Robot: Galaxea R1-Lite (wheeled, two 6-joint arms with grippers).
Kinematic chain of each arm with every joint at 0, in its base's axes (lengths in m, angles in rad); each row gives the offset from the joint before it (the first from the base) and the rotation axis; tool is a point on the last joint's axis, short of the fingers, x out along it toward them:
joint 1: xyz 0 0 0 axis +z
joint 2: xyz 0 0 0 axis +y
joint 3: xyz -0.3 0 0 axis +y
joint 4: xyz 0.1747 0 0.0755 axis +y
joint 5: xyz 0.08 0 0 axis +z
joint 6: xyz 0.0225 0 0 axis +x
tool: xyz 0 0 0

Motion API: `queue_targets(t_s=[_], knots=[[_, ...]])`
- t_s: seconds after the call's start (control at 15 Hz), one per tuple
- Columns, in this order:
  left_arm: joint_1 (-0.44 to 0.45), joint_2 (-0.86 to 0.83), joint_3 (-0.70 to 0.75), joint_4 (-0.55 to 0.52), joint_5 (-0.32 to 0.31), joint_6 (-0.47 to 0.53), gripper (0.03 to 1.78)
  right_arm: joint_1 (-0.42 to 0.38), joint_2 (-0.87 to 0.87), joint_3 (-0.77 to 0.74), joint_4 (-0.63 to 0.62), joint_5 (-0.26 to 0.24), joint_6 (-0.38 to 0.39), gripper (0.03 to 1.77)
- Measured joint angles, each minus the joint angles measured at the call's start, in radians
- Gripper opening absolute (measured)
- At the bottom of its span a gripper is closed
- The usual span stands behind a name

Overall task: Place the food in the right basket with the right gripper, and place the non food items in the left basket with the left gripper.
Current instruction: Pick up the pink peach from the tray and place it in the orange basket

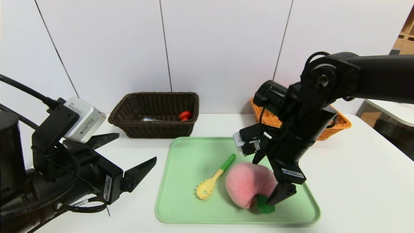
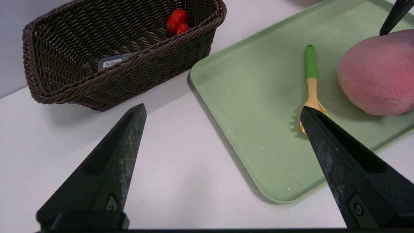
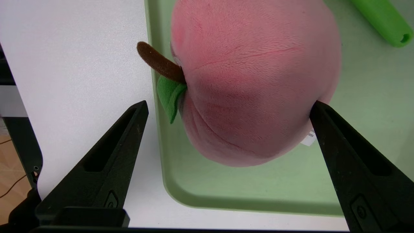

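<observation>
I will grab the peach by its pink side [image 1: 266, 184] beside the leaf with my right gripper next. Then the peach goes in the orange basket [image 1: 336, 123].
The food, a pink plush peach [image 1: 247, 184] with a green leaf and brown stem, lies on the green tray [image 1: 181, 181] near its front right. My right gripper [image 1: 263, 181] is open and straddles the peach [image 3: 252, 81]; one fingertip is at its side, the other stands clear near the leaf. A yellow pasta spoon [image 1: 213, 179] with a green handle lies left of the peach. The red duck [image 1: 185, 115] and the grey case [image 1: 149, 119] lie inside the dark left basket [image 1: 155, 129]. My left gripper [image 1: 136, 146] hangs open and empty over the table, left of the tray.
The orange right basket [image 1: 339, 123] stands at the back right, mostly hidden behind my right arm. The white wall runs close behind both baskets. Bare white table surrounds the tray [image 2: 258, 113], and another table edge shows at far right.
</observation>
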Motion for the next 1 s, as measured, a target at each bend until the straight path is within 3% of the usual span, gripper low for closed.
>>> queue_targets(t_s=[0.6,0.8,1.0], knots=[[-0.001,0.001,0.003,0.0,-0.001,-0.001,1.69,0.013,0.051,0.095,-0.116,-0.001,-0.001,1.7],[-0.001,0.001,0.005,0.0,-0.003,-0.002,1.69,0.014,0.053,0.11,-0.13,-0.002,0.0,1.25],[-0.001,0.001,0.009,-0.002,-0.003,-0.001,1.69,0.02,0.047,0.111,-0.129,-0.002,0.001,0.93]])
